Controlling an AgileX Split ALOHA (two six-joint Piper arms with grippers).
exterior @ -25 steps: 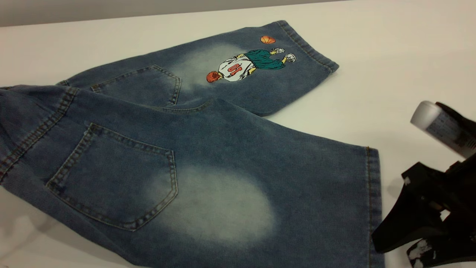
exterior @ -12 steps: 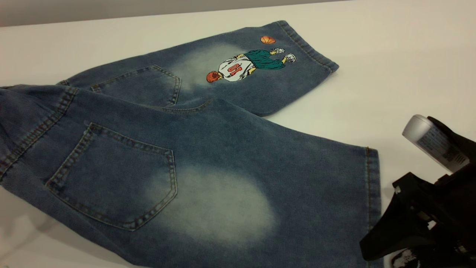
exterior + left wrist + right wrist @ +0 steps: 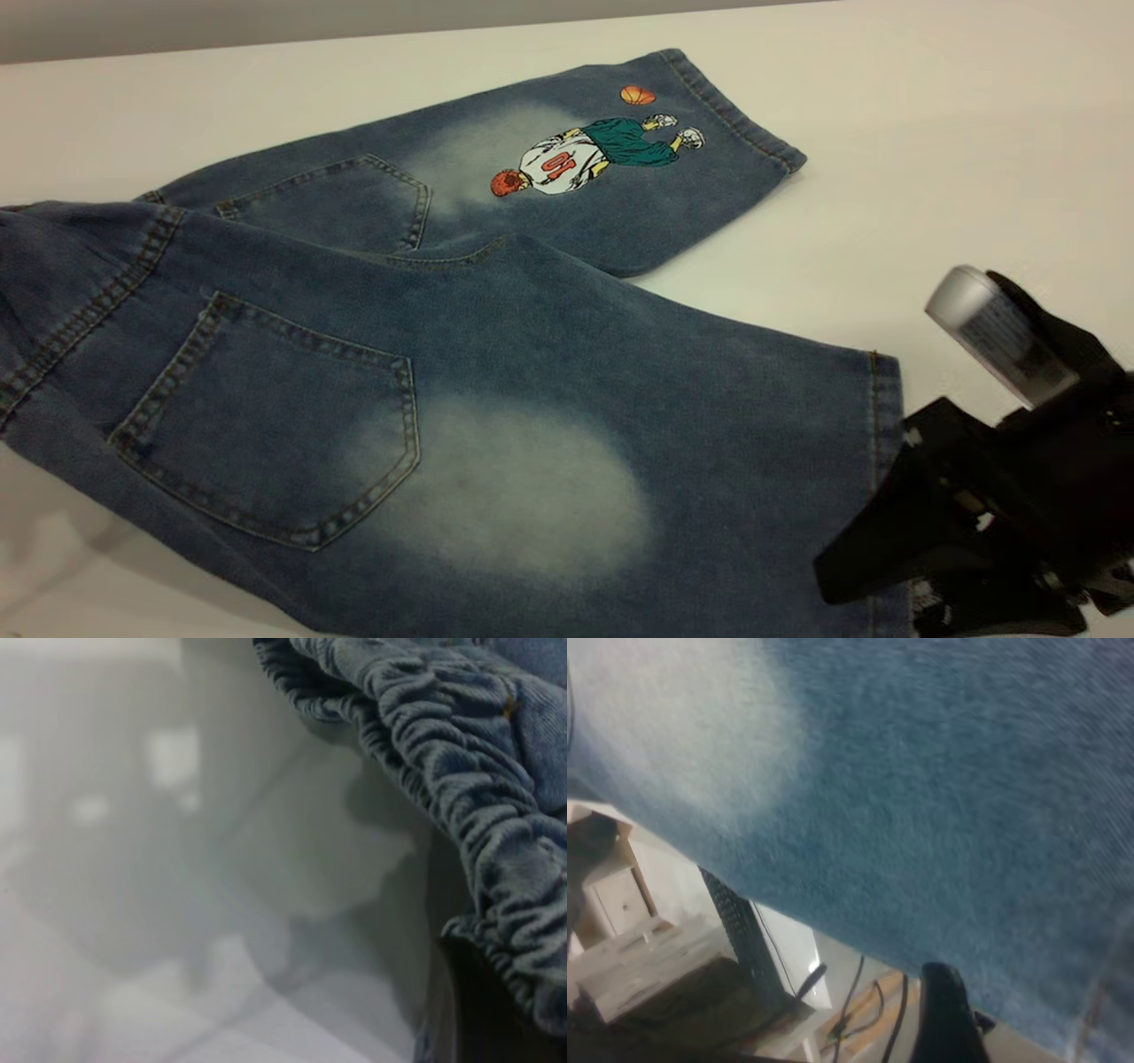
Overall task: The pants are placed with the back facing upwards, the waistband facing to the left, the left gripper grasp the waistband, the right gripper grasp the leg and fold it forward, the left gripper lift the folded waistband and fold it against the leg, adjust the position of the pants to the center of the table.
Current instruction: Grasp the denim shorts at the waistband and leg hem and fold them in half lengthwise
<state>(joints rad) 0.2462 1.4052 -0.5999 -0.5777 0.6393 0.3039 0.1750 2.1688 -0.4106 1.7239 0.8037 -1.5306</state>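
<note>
My right gripper should grab the hem of the faded leg (image 3: 889, 425) next. Then it can fold the pants (image 3: 496, 354) forward over the printed leg.
The pants (image 3: 496, 354) lie back up on the white table (image 3: 957, 133), with the waistband (image 3: 80, 301) at the left. In the left wrist view the ruched waistband (image 3: 461, 788) hangs a little above the table and runs into a dark finger (image 3: 483, 1014) of my left gripper, which is shut on it. The leg (image 3: 709, 425) with the pale oval fade lies nearest. My right gripper (image 3: 873, 589) is open at the leg's hem (image 3: 886, 416), its upper finger over the hem's near corner. One black finger (image 3: 943, 1019) shows beside the denim (image 3: 948, 815).
The printed leg (image 3: 602, 159) reaches toward the table's far side. Bare table lies to the right of both hems. Past the table's near edge, the right wrist view shows cables (image 3: 855, 1010) and pale boxes (image 3: 629, 966) below.
My right gripper has moved left and lower, from beside the leg's hem to overlapping its near corner. The pants have not shifted.
</note>
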